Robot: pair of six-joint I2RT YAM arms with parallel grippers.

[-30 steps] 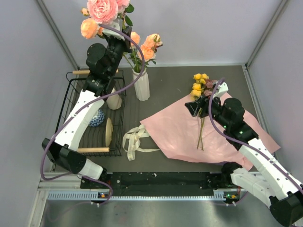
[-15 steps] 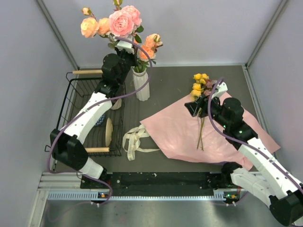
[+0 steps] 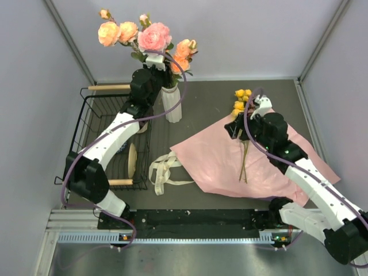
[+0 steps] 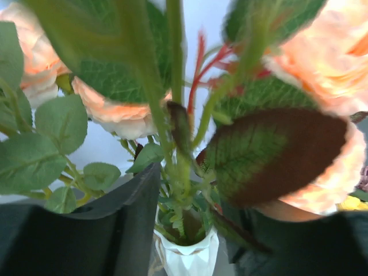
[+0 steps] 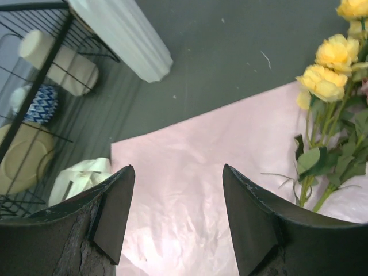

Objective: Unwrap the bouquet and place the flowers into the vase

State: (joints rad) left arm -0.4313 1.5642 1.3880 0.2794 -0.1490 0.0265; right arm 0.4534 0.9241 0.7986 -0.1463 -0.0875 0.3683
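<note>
My right gripper grabs the yellow roses' bare stems beside the leaves next. This leaves the leafy stems free for my left gripper to place in the vase.
The white ribbed vase (image 3: 171, 106) stands right of the basket. It holds pink and peach flowers (image 3: 152, 35). My left gripper (image 3: 160, 68) is just above its scalloped rim (image 4: 187, 256), open, with green stems (image 4: 175, 115) standing loose between the jaws. The bouquet lies unwrapped. Its pink paper (image 3: 213, 161) is spread flat, and yellow and mauve roses (image 3: 240, 100) lie on its far edge. The cream ribbon (image 3: 164, 169) lies left of the paper. My right gripper (image 3: 233, 129) hovers open over the paper (image 5: 190, 149). The yellow roses (image 5: 330, 57) are to its right.
A black wire basket (image 3: 86, 115) at the left holds a beige cup (image 5: 57, 60), a blue-patterned bowl (image 5: 41, 103) and a wooden plate (image 3: 132, 161). Grey walls close in on three sides. The right arm lies across the paper's right half.
My left arm came down with the pink and peach roses, set their stems into the vase, and its jaws opened. The right gripper shifted slightly toward the yellow roses.
</note>
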